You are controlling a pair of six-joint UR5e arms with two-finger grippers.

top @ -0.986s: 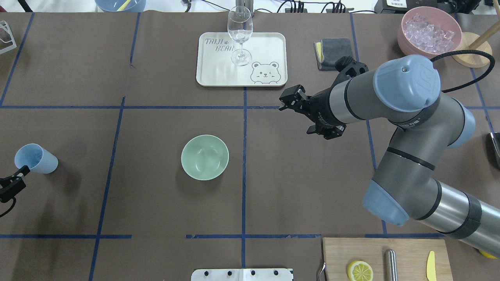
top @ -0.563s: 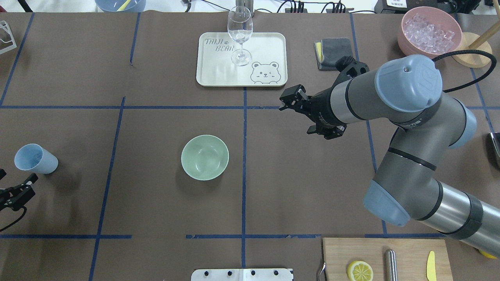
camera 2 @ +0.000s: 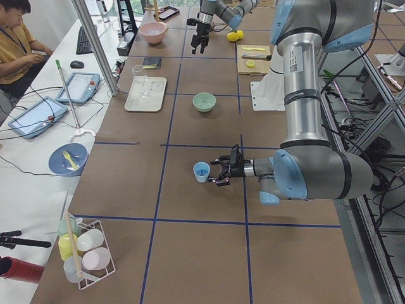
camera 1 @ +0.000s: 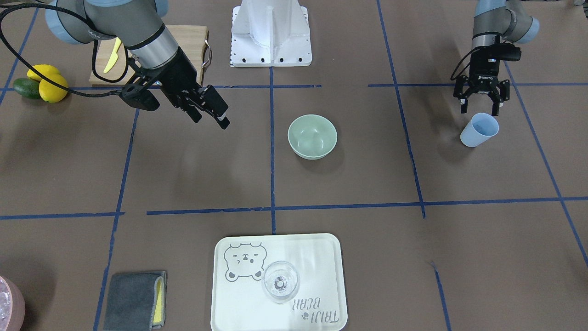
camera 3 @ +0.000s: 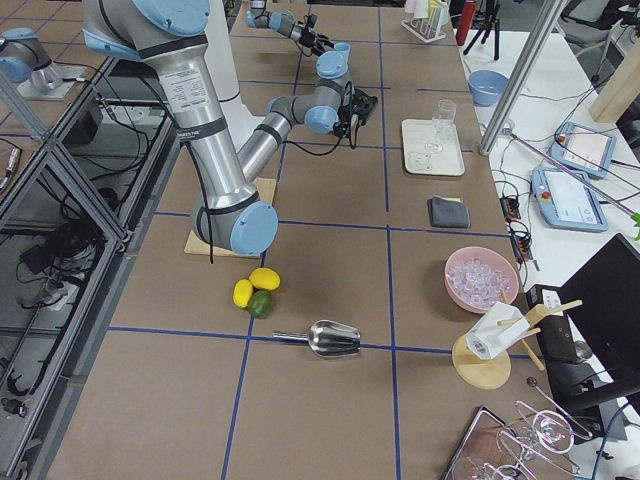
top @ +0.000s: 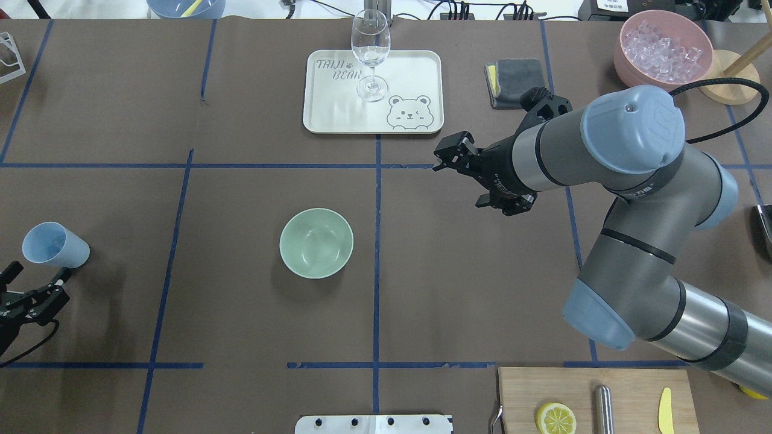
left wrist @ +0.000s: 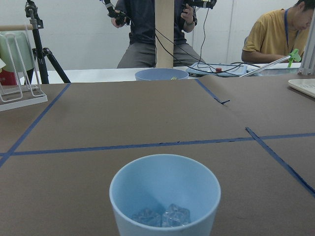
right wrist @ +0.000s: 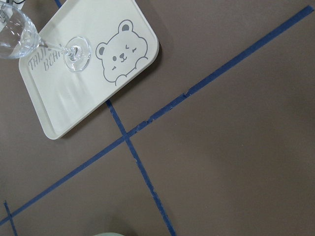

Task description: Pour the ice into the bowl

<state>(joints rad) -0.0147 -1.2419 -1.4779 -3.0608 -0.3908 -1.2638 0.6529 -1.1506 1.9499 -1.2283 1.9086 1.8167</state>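
My left gripper is to grab the light blue cup by its body (camera 1: pixel 475 134) next, so that the ice can then be poured into the pale green bowl (camera 1: pixel 312 137).
The pale green bowl (top: pixel 316 242) stands near the table's middle and looks empty; it also shows in the front view (camera 1: pixel 312 136). A blue cup (top: pixel 54 244) stands upright at the far left, with a few clear ice cubes (left wrist: pixel 162 216) in its bottom. My left gripper (top: pixel 37 272) is open and empty just behind the cup, apart from it, as the front view (camera 1: pixel 480 110) shows. My right gripper (top: pixel 449 158) hangs above the table right of the bowl, open and empty.
A pink bowl full of ice (top: pixel 663 45) sits at the far right back. A cream tray (top: pixel 410 66) holds a wine glass (top: pixel 370 54). A grey cloth (top: pixel 512 81) lies beside it. A cutting board (top: pixel 591 392) with a lemon half is at the front right.
My left gripper has come down near the blue cup and its jaws have stayed open. The cup stays in place. The right arm has barely moved.
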